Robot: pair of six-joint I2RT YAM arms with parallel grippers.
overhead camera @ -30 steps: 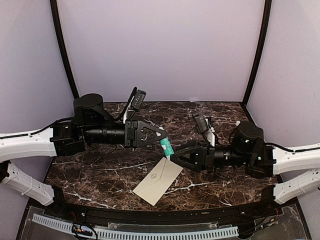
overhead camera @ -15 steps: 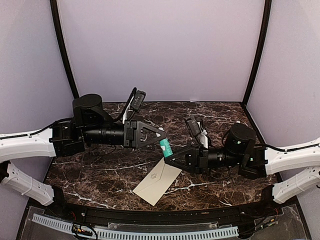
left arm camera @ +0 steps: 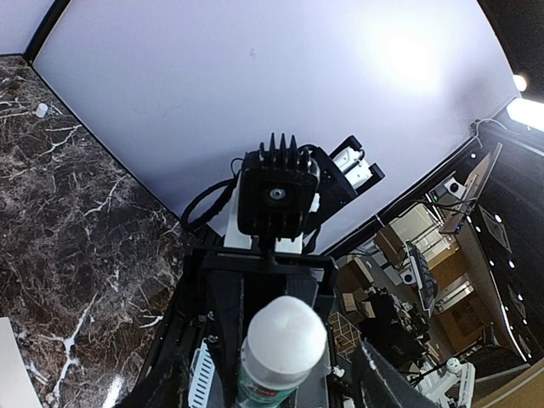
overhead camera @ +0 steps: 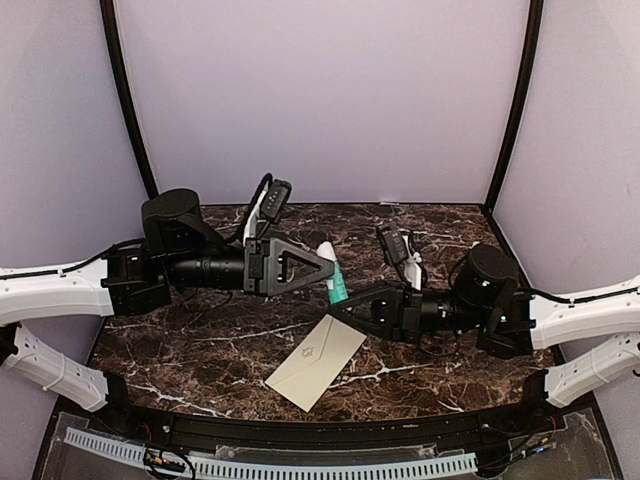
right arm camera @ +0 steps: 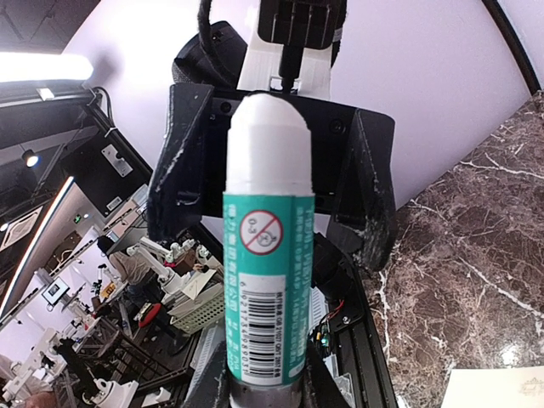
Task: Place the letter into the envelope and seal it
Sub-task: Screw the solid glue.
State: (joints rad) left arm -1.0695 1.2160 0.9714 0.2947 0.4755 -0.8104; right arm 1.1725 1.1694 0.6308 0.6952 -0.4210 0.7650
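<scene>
My left gripper should close now: the glue stick stands between my fingers, beside the cap's lower edge, so they would hold its upper teal part (overhead camera: 333, 273) (left arm camera: 262, 392).
The cream-beige envelope (overhead camera: 315, 362) lies flat on the marble table, flap side up, with its small emblem showing. Corners of it show in the right wrist view (right arm camera: 501, 388) and the left wrist view (left arm camera: 7, 367). The letter is not in view. A teal glue stick (overhead camera: 334, 281) with a white cap is held in the air above the envelope's far end. My right gripper (overhead camera: 340, 303) is shut on its base (right arm camera: 265, 289). My left gripper (overhead camera: 327, 266) is open, its fingers (right arm camera: 176, 183) standing apart on either side of the cap (left arm camera: 286, 337).
Dark marble table (overhead camera: 190, 345) with purple walls behind and at both sides. A small white bit (overhead camera: 475, 245) lies near the back right. A clear tray edge with a white toothed rail (overhead camera: 270, 465) runs along the front.
The glue stick has risen and stands more upright, its white cap now showing. The left gripper has drawn back slightly left and no longer grips the stick; the right arm shifted left.
</scene>
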